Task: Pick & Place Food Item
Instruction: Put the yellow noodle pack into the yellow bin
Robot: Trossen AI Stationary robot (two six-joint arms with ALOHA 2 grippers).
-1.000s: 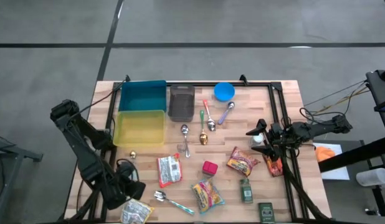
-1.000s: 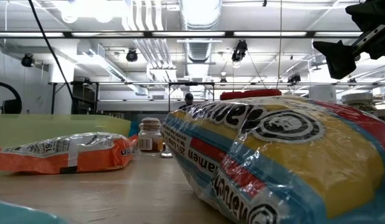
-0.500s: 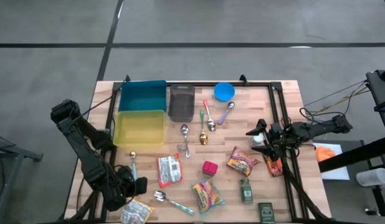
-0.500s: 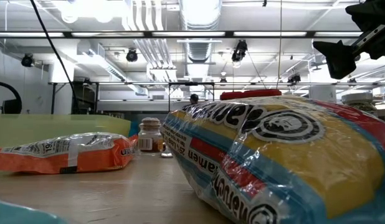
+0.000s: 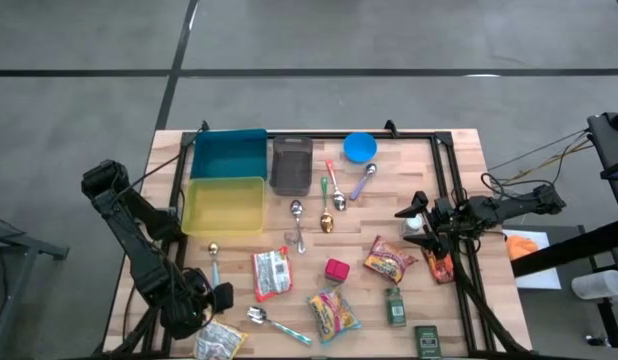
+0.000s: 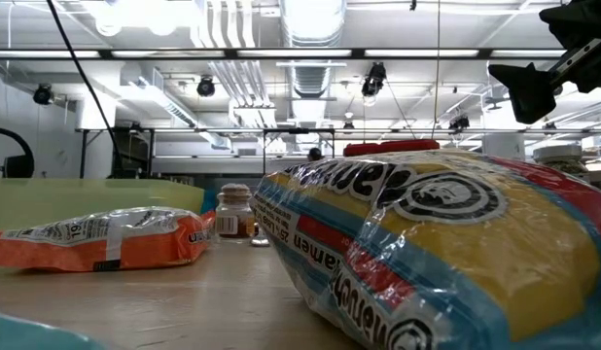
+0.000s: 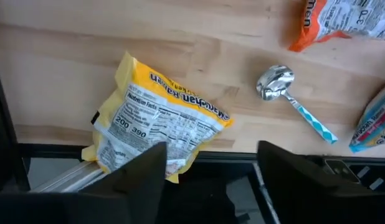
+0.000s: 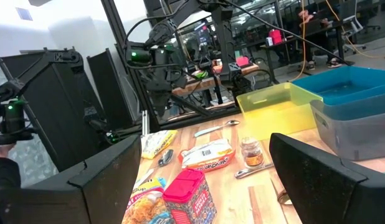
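Note:
My left gripper grabs the yellow crimped edge of the snack packet (image 5: pixel 219 340) next, to move the food into the yellow bin (image 5: pixel 223 206).
A yellow snack packet (image 5: pixel 219 340) lies flat at the table's near-left corner, one end over the black edge rail (image 7: pixel 55 174). My left gripper (image 5: pixel 211 305) hangs just above it, pointing steeply down. In the left wrist view the packet (image 7: pixel 158 124) shows ahead of my open left gripper (image 7: pixel 214 180), whose fingers touch nothing. My right gripper (image 5: pixel 407 220) waits at the table's right side, level and open, its fingers wide apart in the right wrist view (image 8: pixel 211 180).
Beside the packet lie a blue-handled spoon (image 7: pixel 292 99), an orange-and-white packet (image 5: pixel 271 273), a ramen packet (image 5: pixel 334 312) and a red box (image 5: pixel 336 269). Blue (image 5: pixel 229 155), yellow (image 5: pixel 226 205) and grey (image 5: pixel 291 165) bins stand at the far left. More spoons lie mid-table.
My left gripper has sunk a little toward the yellow packet and its wrist has rolled. The handle of the silver spoon beside the arm, covered a second ago, now shows. The packet has stayed where it was.

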